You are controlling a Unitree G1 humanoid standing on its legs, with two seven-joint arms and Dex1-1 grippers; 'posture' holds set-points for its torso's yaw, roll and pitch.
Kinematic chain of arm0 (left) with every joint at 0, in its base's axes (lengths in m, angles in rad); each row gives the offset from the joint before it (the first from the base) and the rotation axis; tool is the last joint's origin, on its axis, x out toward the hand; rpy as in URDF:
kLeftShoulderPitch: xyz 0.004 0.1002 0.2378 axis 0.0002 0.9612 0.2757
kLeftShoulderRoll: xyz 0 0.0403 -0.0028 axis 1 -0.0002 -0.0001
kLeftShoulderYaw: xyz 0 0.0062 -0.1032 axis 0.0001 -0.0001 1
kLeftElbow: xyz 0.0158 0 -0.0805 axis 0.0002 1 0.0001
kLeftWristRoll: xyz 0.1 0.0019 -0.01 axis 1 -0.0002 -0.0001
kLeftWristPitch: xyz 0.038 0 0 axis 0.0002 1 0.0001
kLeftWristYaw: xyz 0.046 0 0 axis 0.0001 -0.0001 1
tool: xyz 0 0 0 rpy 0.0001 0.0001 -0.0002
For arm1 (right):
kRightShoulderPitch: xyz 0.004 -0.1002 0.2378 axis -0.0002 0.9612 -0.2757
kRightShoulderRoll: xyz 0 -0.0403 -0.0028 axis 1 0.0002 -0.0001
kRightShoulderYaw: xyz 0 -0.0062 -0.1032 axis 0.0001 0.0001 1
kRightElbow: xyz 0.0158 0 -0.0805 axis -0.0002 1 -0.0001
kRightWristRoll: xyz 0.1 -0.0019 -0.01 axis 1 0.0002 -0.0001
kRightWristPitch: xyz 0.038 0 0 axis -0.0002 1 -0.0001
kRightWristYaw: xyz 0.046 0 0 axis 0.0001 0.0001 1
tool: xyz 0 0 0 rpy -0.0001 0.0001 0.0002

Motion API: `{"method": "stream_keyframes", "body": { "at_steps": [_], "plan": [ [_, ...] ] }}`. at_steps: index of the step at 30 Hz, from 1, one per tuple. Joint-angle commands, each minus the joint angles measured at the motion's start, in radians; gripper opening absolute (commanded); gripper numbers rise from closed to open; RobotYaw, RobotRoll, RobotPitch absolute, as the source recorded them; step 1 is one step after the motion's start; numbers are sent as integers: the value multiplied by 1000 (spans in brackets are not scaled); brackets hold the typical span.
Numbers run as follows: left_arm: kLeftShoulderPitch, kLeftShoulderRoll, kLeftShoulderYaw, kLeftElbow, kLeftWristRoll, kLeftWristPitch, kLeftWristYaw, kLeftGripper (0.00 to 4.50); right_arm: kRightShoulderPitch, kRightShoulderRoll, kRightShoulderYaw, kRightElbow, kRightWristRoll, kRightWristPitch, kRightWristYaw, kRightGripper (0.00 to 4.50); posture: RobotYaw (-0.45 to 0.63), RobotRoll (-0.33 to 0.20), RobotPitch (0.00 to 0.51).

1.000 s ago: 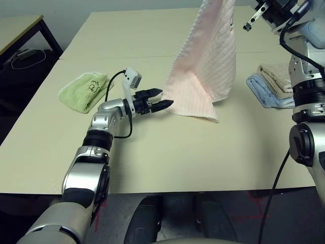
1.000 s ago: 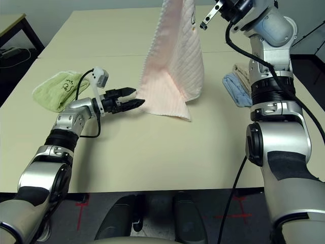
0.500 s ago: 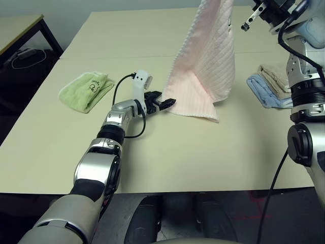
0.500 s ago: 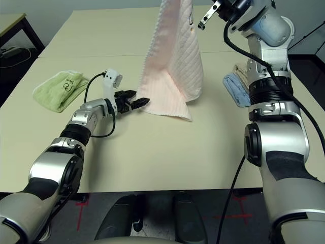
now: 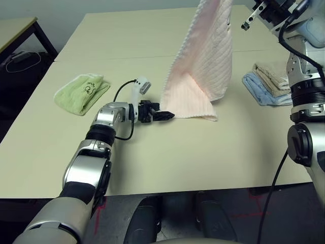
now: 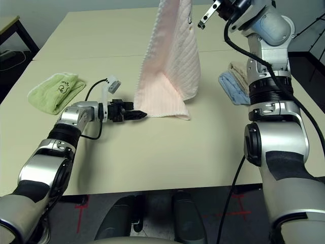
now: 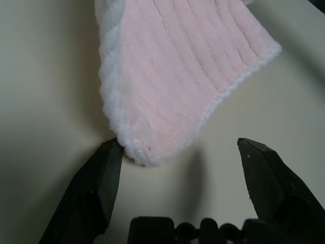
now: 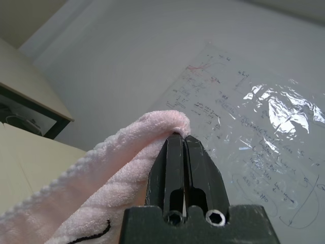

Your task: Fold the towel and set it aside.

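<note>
I will next pinch the towel by its scalloped lower corner (image 5: pixel 165 108) with my left gripper to fold it. That corner narrows to a point, and the loose cloth above it spreads wide.
The pale pink towel (image 5: pixel 203 66) hangs from above the table, its lower edge resting on the tabletop. My right gripper (image 8: pixel 184 147) is raised high at the far right, shut on the towel's top edge (image 8: pixel 117 168). My left gripper (image 5: pixel 165 115) lies low on the table at the towel's lower left corner. It is open, its black fingers (image 7: pixel 99 188) standing wide on either side of the scalloped corner (image 7: pixel 147 152). One finger touches the corner's white edge.
A folded light green towel (image 5: pixel 81 92) lies at the left of the table (image 5: pixel 177 152). Folded beige and blue towels (image 5: pixel 266 84) are stacked at the right. A second, dark-framed table (image 5: pixel 15 30) stands at the far left.
My left gripper has turned at the wrist and come down to the table at the towel's lower left corner. The right arm still holds the towel up.
</note>
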Motion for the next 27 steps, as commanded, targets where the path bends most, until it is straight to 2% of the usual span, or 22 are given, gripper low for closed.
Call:
{"method": "stream_keyframes", "body": {
  "at_steps": [1, 4, 12, 17, 23, 26, 27],
  "plan": [
    [33, 11, -20, -9, 12, 33, -3, 4500, -22, 3, -6, 5, 6, -13, 0, 50, -1, 0, 96],
    [29, -9, 0, -23, -20, 84, 4, 4500, -25, 4, -6, 8, 5, -16, 0, 50, -2, 0, 94],
    [21, -47, 16, 4, -24, 58, 44, 4500, -20, -2, -5, -3, 2, -13, 1, 50, -12, 0, 91],
    [21, -55, 22, 19, -23, 26, 53, 4500, -18, -3, -3, -5, 1, -10, 1, 50, -15, 0, 89],
    [14, -43, 5, 25, -17, 69, 23, 4500, -21, -1, -3, 2, -2, -13, -1, 50, -11, 0, 85],
    [11, -37, 10, 31, -18, 89, 22, 3935, -23, 0, -2, 5, -2, -14, 0, 0, -9, 0, 85],
    [11, -35, 10, 29, -20, 93, 17, 3594, -23, 0, -2, 6, -2, -13, 0, 0, -9, 0, 86]
  ]
}}
